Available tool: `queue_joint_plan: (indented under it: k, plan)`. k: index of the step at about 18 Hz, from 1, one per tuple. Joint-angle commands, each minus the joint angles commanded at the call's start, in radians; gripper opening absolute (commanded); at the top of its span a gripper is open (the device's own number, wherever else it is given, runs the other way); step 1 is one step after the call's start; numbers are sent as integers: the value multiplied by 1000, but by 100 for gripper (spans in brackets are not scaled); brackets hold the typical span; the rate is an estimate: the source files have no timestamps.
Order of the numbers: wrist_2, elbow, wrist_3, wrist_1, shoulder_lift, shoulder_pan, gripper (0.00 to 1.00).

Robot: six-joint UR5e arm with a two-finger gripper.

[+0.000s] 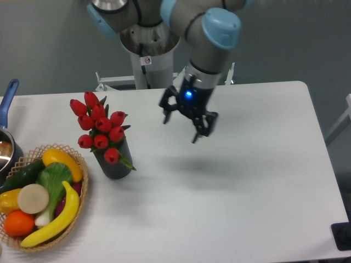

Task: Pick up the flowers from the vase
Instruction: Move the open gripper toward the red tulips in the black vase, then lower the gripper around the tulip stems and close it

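Note:
My gripper should next lift the flowers [98, 127] out of the dark vase [116, 165], picking them up by their stems, below the red tulip buds.
The flowers [98, 127], a bunch of red closed tulip buds with green leaves, stand in the vase [115, 163], a dark ribbed cylinder at the left of the white table. My gripper [181, 129] hangs above the table's middle, to the right of the flowers and well apart from them. Its two dark fingers are spread and hold nothing.
A wicker basket [77, 205] of fruit and vegetables sits at the front left, close to the vase. A pot with a blue handle [7, 98] is at the left edge. The robot's base column [148, 55] stands behind the table.

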Motion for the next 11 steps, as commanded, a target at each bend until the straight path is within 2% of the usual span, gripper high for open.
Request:
queue_joint_plan:
  k: [4, 11]
  plan:
    - [-128, -3, 6, 2, -21, -9, 100]
    - [-252, -51, 3, 3, -29, -15, 100]
